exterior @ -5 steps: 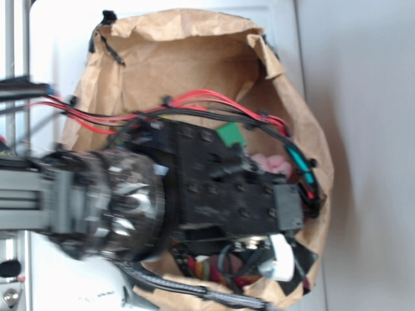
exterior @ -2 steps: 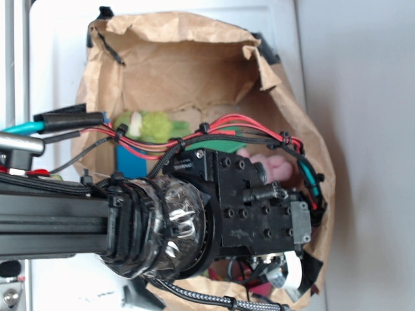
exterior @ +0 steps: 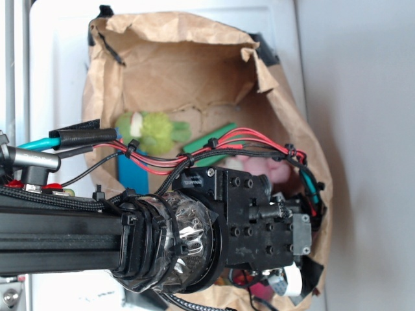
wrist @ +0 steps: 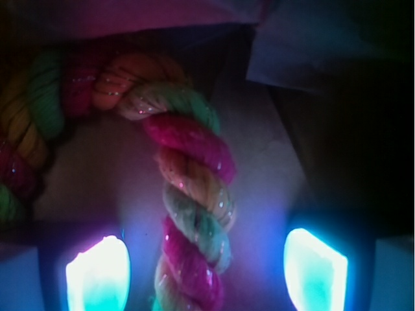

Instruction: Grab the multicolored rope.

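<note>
My gripper's fingers are on either side of the rope's lower twist in the wrist view, so it is time to close my gripper on it now.
In the wrist view the multicolored rope, a thick twist of red, yellow and light-green strands, runs down the middle and curls off to the upper left. It lies between my two glowing fingertips, with a clear gap on each side. My gripper is open around it. In the exterior view the arm's black wrist block reaches down into the brown paper bag and covers the rope, apart from a small red patch below the block.
Inside the bag lie a green plush toy, a pink plush toy, a green flat piece and a blue item. Red and black cables loop over the wrist. The bag's walls stand close around the gripper.
The arm has shifted down the frame and deeper into the bag, uncovering the green plush toy and the blue item behind it.
</note>
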You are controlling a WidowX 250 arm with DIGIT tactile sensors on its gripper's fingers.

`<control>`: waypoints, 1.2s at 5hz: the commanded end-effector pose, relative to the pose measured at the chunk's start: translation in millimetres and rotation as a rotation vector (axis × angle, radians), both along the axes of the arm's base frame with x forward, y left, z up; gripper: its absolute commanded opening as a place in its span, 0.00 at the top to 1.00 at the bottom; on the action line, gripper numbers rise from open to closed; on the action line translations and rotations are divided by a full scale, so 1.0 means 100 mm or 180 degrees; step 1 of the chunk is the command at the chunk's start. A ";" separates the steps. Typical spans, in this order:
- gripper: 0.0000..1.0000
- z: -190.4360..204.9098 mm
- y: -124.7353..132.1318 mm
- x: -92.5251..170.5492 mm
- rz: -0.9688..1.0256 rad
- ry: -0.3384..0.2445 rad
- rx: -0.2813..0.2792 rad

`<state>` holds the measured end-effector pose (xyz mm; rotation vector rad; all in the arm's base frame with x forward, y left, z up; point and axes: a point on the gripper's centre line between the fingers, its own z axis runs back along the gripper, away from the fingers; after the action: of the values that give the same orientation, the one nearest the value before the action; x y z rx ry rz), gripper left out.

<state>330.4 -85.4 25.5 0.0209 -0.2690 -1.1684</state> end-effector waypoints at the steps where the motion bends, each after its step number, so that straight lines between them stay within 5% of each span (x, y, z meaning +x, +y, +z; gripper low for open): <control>1: 1.00 -0.01 -0.27 -0.12 -0.0010 -0.0092 -0.0120; 4: 1.00 0.05 -0.24 -0.15 0.0117 -0.0159 -0.0263; 6: 1.00 0.49 0.29 -0.05 0.0680 -0.0198 -0.0567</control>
<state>321.9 -51.1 45.9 -0.1065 -0.3209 -0.9084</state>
